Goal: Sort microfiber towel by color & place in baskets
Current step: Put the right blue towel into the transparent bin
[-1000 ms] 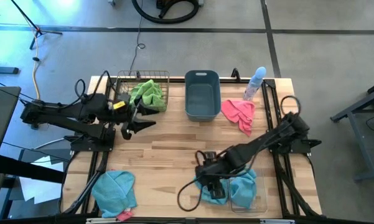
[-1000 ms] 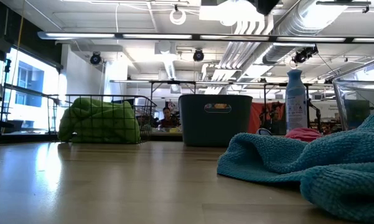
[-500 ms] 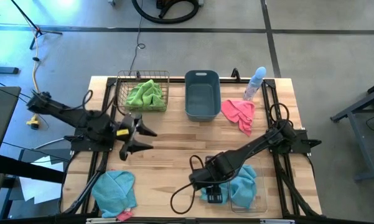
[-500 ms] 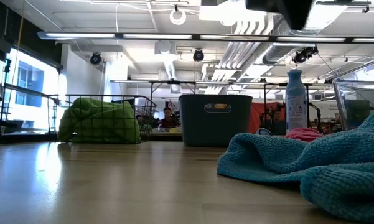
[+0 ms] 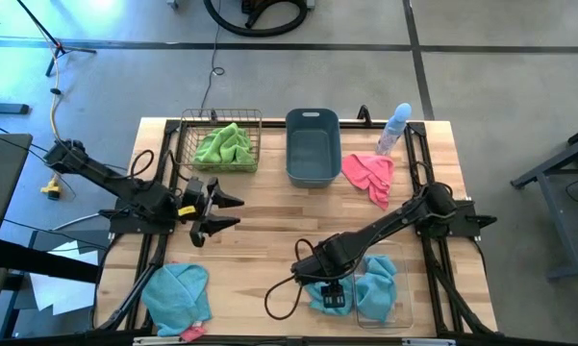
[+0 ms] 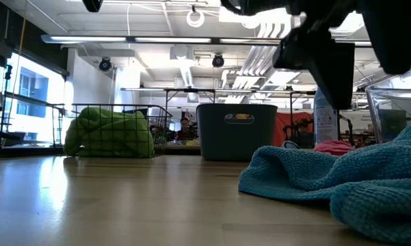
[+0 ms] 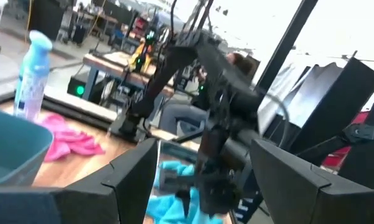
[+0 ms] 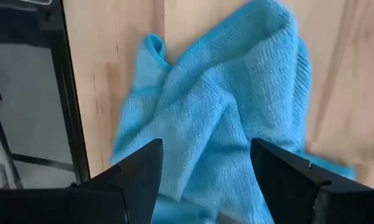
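Note:
My right gripper is to grip the light blue towel by its bunched middle fold [image 8: 208, 130] next, so that the towel can be sorted into the clear bin.
A light blue towel [image 8: 218, 118] lies bunched on the table at the near right, against the clear bin [image 5: 389, 300]. My right gripper [image 5: 329, 293] hangs open just above it, pointing down, a finger on either side [image 8: 205, 180]. My left gripper [image 5: 226, 212] is open and empty over the table's left middle. A lime green towel [image 5: 225, 144] sits in the copper wire basket [image 5: 188, 130]. The grey-blue tub [image 5: 313, 144] stands beside it. A pink towel [image 5: 368, 176] lies flat to the right of the tub. A second blue towel [image 5: 178, 293] rests at the near left corner.
A pale blue spray bottle [image 5: 394, 128] stands at the far right, behind the pink towel. A bit of pink cloth [image 5: 193, 333] peeks out beside the near-left blue towel. A cable on the right arm loops in the air near its gripper. Bare wood shows at the table's middle.
My left gripper has drawn back from the wire basket toward the near edge, open, and the green towel has settled inside the basket. My right arm has come down toward the blue towel and now shows at the top of the low view.

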{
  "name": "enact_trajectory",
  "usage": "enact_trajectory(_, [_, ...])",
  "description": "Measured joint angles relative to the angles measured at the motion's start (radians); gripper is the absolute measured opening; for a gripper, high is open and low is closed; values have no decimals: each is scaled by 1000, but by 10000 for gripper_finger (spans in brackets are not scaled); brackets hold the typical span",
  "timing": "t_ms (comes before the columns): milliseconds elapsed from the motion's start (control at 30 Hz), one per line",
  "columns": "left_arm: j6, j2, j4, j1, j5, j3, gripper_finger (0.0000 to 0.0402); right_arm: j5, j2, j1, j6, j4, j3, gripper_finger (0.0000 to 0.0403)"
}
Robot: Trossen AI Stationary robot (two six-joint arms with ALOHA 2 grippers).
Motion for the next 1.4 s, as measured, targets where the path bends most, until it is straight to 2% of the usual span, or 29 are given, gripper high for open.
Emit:
enact_trajectory(167, [31,0,35,0,-4,0,245,-3,1,0,53,64,-56,238])
enact_trajectory(400, [39,0,43,0,-32,0,245,22,3,0,50,70,-62,238])
enact_trajectory(1033, [40,0,47,0,-70,0,245,84,137,3,31,89,-56,234])
enact_trajectory(1100, [40,0,47,1,-70,0,245,94,141,3,20,85,-56,219])
enact_trajectory(1167, [40,0,47,0,-70,0,245,113,142,4,15,83,-56,188])
enact_trajectory(1233, [41,0,47,0,-70,0,245,122,142,4,9,82,-58,139])
enact_trajectory(1333, [63,-5,46,0,-71,0,245,110,144,0,3,75,-48,40])
enact_trajectory(1400, [72,-14,49,1,-77,0,245,110,147,-5,-18,67,-35,16])
